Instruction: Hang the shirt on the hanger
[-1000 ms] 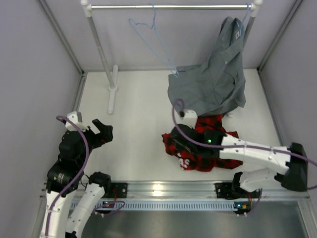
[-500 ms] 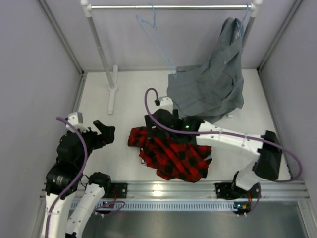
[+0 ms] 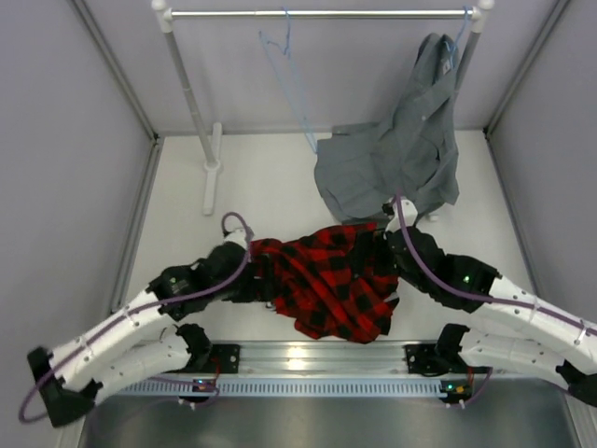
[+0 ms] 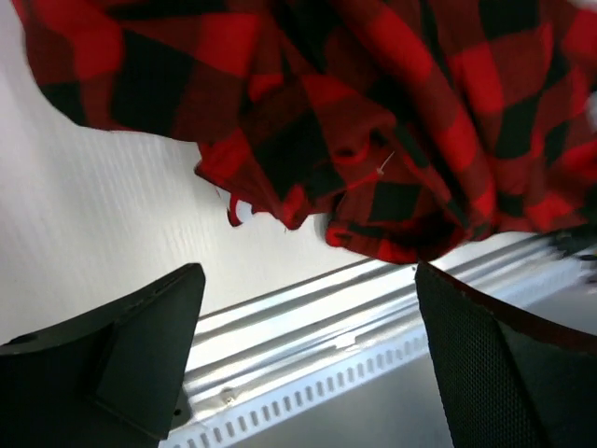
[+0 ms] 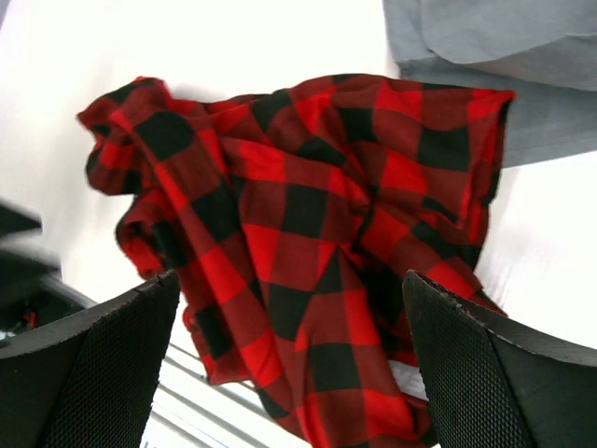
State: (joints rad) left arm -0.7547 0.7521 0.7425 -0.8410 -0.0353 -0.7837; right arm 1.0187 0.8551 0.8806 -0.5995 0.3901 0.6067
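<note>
My left gripper grabs the loose folded edge [image 3: 276,284] beyond its fingers next, to spread and hold the plaid shirt [image 3: 328,280] so the hanger goes in.
The red-and-black plaid shirt [image 3: 328,280] lies crumpled on the white table near the front edge, between my two arms. My left gripper [image 3: 252,278] is at its left edge, open, with the cloth [image 4: 373,121] just beyond the fingertips [image 4: 140,355] and nothing between them. My right gripper [image 3: 385,245] hovers at the shirt's upper right, open above the plaid [image 5: 308,215], its fingers [image 5: 504,364] wide apart and holding nothing. The thin light-blue hanger [image 3: 291,79] hangs bare from the rail at the back.
A grey shirt [image 3: 401,159] hangs from the right end of the rail [image 3: 317,13] and drapes onto the table just behind the plaid one. The rack's white post and foot [image 3: 213,173] stand at back left. A metal rail [image 3: 308,357] runs along the front edge.
My right gripper opened, let go of the plaid shirt and drew back to the shirt's right side. The left arm swung in from the left to the shirt's left edge.
</note>
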